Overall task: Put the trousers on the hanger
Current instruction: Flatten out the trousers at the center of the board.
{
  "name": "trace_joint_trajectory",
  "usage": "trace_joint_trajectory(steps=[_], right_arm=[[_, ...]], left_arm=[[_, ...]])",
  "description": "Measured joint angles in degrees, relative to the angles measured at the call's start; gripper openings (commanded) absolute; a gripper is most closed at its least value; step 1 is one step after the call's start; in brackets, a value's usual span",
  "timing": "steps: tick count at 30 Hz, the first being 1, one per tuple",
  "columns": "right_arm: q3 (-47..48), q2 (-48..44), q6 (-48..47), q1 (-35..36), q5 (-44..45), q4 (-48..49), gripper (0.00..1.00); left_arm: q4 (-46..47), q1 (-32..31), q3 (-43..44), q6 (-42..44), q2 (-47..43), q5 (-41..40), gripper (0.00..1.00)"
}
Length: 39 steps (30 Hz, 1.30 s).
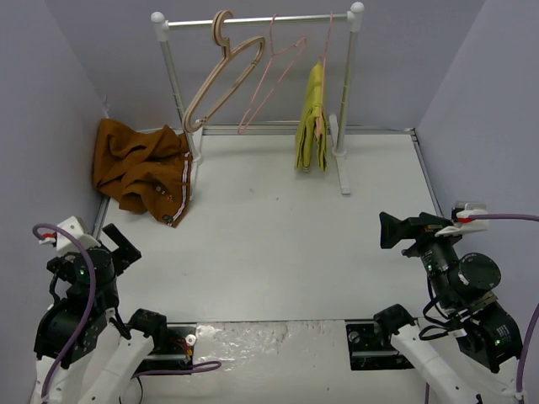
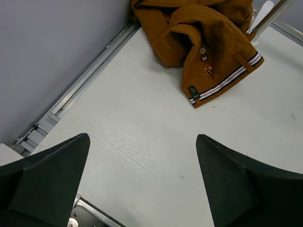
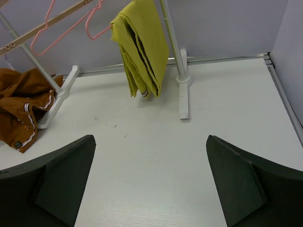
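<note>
The rust-brown trousers need to be drawn out lengthwise for the hanger, so my left gripper will next grab the fold (image 1: 153, 202) (image 2: 193, 60) beside their striped waistband.
The rust-brown trousers (image 1: 139, 168) lie crumpled on the table at the back left by the rack's left foot, the striped waistband towards the middle. They also show in the left wrist view (image 2: 208, 38) and the right wrist view (image 3: 19, 109). An empty pink wire hanger (image 1: 272, 50) hangs tilted on the rail and shows in the right wrist view (image 3: 61, 35). My left gripper (image 1: 126, 244) (image 2: 142, 137) is open and empty, near the front left, short of the trousers. My right gripper (image 1: 392, 229) (image 3: 150, 138) is open and empty at the front right.
A white clothes rack (image 1: 261, 20) stands at the back, its feet (image 3: 183, 99) on the table. On its rail hang a beige wooden hanger (image 1: 223, 80) and a second pink hanger carrying a folded mustard-yellow garment (image 1: 312, 118) (image 3: 142, 47). Grey walls enclose the table.
</note>
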Motion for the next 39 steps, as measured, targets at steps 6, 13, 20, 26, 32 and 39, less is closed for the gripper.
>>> trace_joint_trajectory(steps=[6, 13, 20, 26, 32, 39], right_arm=[[0.07, 0.52, 0.87, 1.38, 0.02, 0.0, 1.0], [-0.31, 6.75, 3.63, 1.44, 0.17, 0.83, 1.0], [-1.55, 12.31, 1.66, 1.44, -6.73, 1.79, 1.0], [-2.47, 13.14, 1.09, 1.44, -8.96, 4.22, 1.0], [-2.47, 16.94, -0.02, 1.44, -8.92, 5.4, 1.0], [-2.47, 20.06, -1.64, 1.44, -7.61, 5.64, 1.0]], left_arm=[[-0.15, 0.0, 0.07, -1.51, 7.34, 2.36, 0.95], [4.31, 0.0, 0.13, -5.84, 23.41, 4.92, 0.94], [16.41, 1.4, 6.43, -7.61, 46.47, 4.63, 0.94], [25.66, 6.93, 16.65, -9.11, 63.47, 5.11, 0.95], [30.56, 9.79, 24.74, -10.91, 74.29, 5.16, 0.94], [32.74, 10.25, 28.17, -14.69, 82.42, 5.05, 0.99]])
